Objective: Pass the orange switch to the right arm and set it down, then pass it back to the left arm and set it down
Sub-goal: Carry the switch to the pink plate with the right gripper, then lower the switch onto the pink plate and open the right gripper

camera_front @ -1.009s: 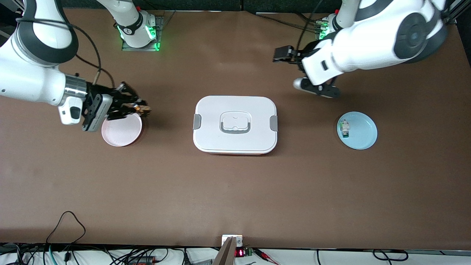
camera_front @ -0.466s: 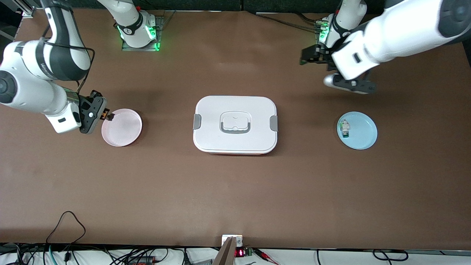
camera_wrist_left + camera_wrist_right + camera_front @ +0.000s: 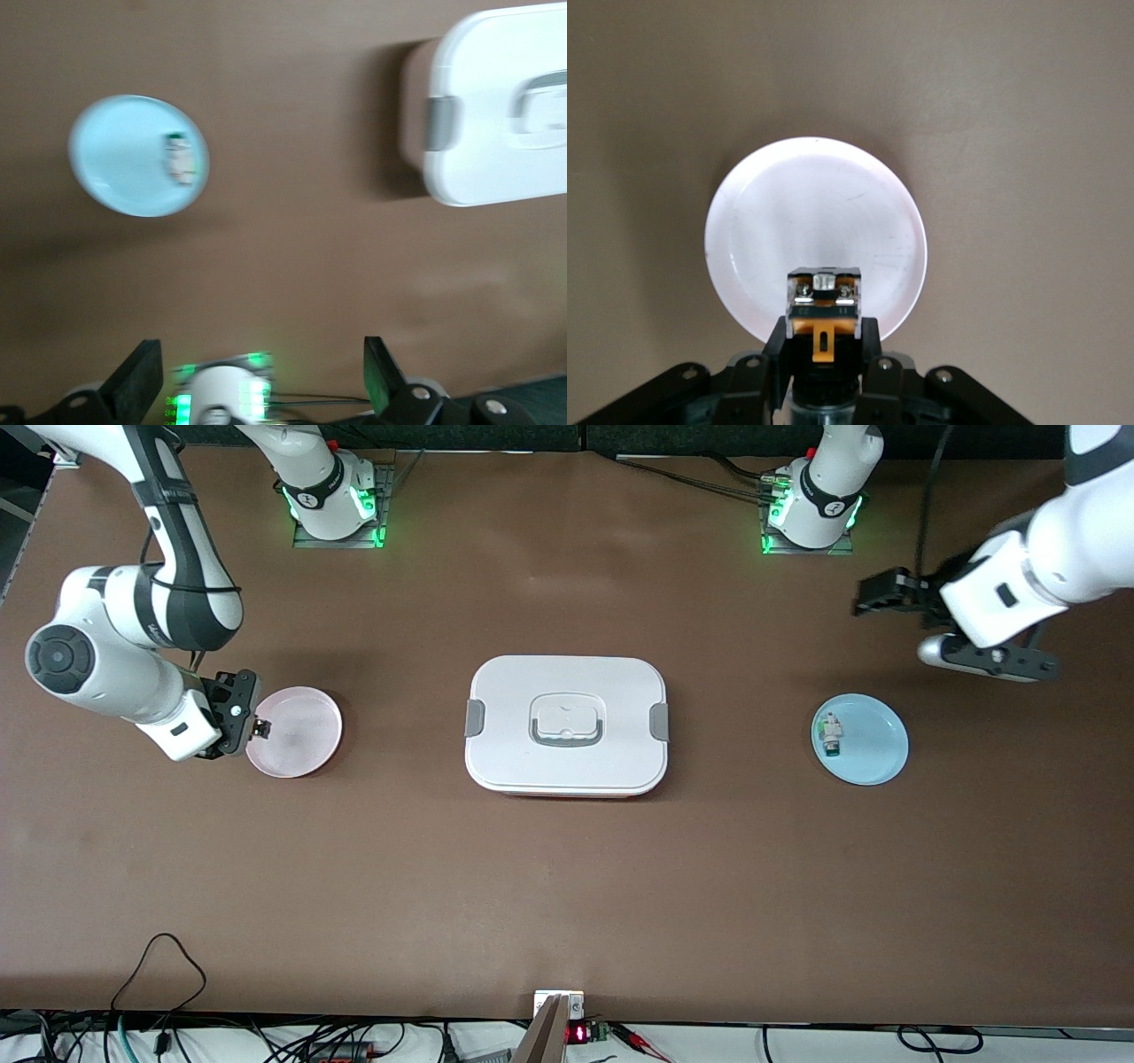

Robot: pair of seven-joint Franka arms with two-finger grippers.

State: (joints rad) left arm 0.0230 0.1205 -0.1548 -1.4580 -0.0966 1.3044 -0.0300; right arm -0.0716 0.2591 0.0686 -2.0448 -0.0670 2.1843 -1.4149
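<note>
In the right wrist view, the orange switch [image 3: 824, 301] is high above the pink plate, so it's too early for my right gripper to let go of the switch. I should lower my right gripper about 12 cm first, then open it to set the switch on the plate.
My right gripper [image 3: 254, 727] is shut on the orange switch [image 3: 262, 729] and holds it over the rim of the pink plate [image 3: 301, 731] at the right arm's end of the table. In the right wrist view the switch [image 3: 823, 312] sits between the black fingers [image 3: 772, 350], with the plate [image 3: 815, 217] under it. The white box [image 3: 567, 724] stands shut mid-table. My left gripper [image 3: 873, 593] is open and empty, up over bare table near the blue plate [image 3: 873, 744]. The left wrist view shows its gripper [image 3: 261, 381] open, and the box [image 3: 496, 106].
A white-and-green component [image 3: 829, 735] lies on the blue plate; it also shows in the left wrist view [image 3: 180, 158] on that plate [image 3: 120, 164]. Both arm bases with green lights stand at the table's edge farthest from the front camera. Cables lie along the nearest edge.
My right gripper has carried the switch away from the box, back across the pink plate to its rim. My left gripper has swung away from the box toward its own end of the table.
</note>
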